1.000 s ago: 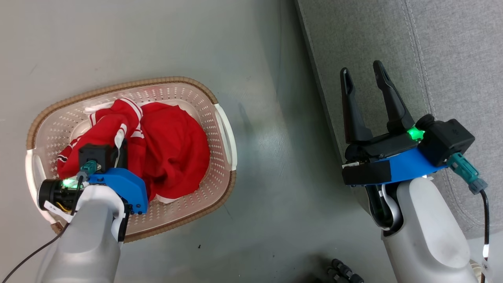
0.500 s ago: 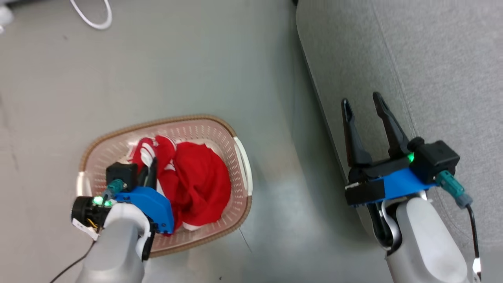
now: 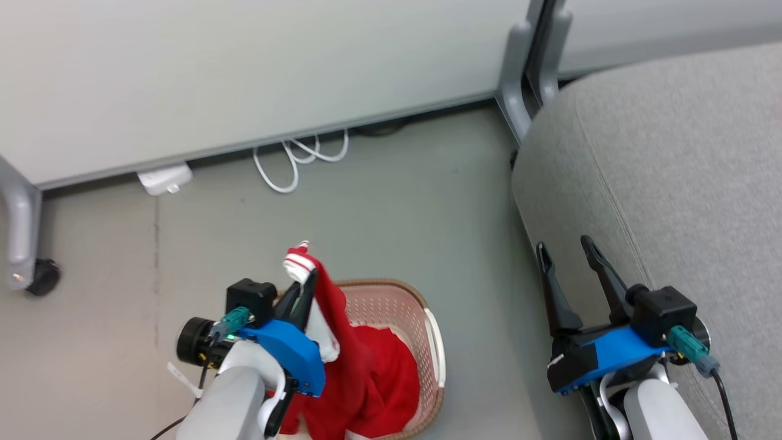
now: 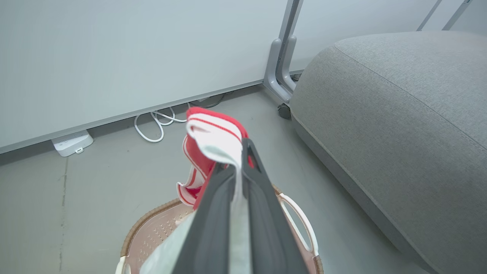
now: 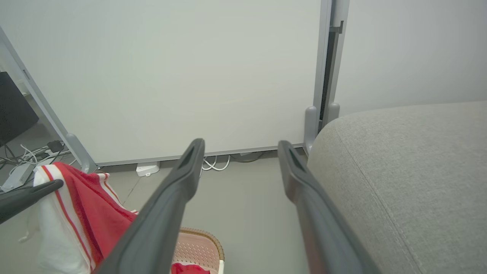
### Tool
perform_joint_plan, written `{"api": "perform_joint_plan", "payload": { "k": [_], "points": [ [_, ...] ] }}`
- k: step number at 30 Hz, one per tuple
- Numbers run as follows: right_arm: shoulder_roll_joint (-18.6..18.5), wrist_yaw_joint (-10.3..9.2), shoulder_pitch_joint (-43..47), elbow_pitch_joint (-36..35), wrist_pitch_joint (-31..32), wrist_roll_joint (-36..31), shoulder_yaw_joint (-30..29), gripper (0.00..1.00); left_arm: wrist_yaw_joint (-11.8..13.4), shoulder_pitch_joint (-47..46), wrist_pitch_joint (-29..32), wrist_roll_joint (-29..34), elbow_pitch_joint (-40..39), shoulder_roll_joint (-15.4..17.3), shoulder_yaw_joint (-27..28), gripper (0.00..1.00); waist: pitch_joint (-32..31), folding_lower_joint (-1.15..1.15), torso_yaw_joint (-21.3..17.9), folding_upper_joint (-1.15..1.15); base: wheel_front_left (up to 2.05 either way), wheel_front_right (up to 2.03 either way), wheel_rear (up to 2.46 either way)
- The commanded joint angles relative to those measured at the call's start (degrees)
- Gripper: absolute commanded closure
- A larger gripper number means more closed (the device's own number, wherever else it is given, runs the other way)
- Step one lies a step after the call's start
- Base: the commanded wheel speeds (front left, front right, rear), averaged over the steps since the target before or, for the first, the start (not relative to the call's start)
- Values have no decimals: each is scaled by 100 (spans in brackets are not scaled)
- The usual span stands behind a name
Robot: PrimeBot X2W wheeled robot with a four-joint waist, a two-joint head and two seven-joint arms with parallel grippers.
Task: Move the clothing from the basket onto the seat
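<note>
The hanging clothing has its white striped edge standing up while the red fabric hangs loose, so my right gripper needs to grab it by that edge next.
My left gripper is shut on a white-and-red striped edge of the clothing, holding it up above the basket. The red fabric hangs from the fingers down into the basket, so the basket's floor is hidden. In the left wrist view the closed left gripper pinches the clothing over the basket, with the grey seat to the right. My right gripper stands open with nothing in it at the edge of the seat. From the right wrist, the open right gripper has the clothing to its left.
A pale partition panel stands behind the basket on grey legs, one leg with a caster. A white cable and a white power strip lie on the grey floor at its foot.
The head view has swung up, bringing in the partition. My left gripper has risen with the clothing edge, pulling fabric up out of the basket. The right gripper stays open.
</note>
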Motion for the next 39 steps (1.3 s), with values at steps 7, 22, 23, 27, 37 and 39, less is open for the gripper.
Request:
{"api": "perform_joint_plan", "payload": {
  "k": [7,22,23,27,37,39],
  "points": [
    [-12,-4,427,-177,185,38,-19,0,-69,-293,114,-346,-544,14,-714,100,-855,3,465,0,0,0,0],
    [-12,-4,774,-415,383,18,35,0,231,-1362,731,-1405,-1668,15,-1831,100,-1240,3,611,0,0,0,0],
    [-12,-4,771,-418,389,15,51,0,265,-1434,758,-1459,-1704,15,-1886,100,-1244,3,614,0,0,0,0],
    [-12,-4,755,-425,400,24,92,0,383,-1586,822,-1640,-1751,13,-2030,100,-1255,3,611,0,0,0,0],
    [-12,-4,732,-461,419,70,215,0,504,-1653,688,-1955,-1559,13,-2382,100,-1190,3,575,0,0,0,0],
    [-12,-4,713,-467,432,95,256,0,502,-1671,671,-2006,-1517,14,-2441,100,-1179,3,581,0,0,0,0]
  ]
}}
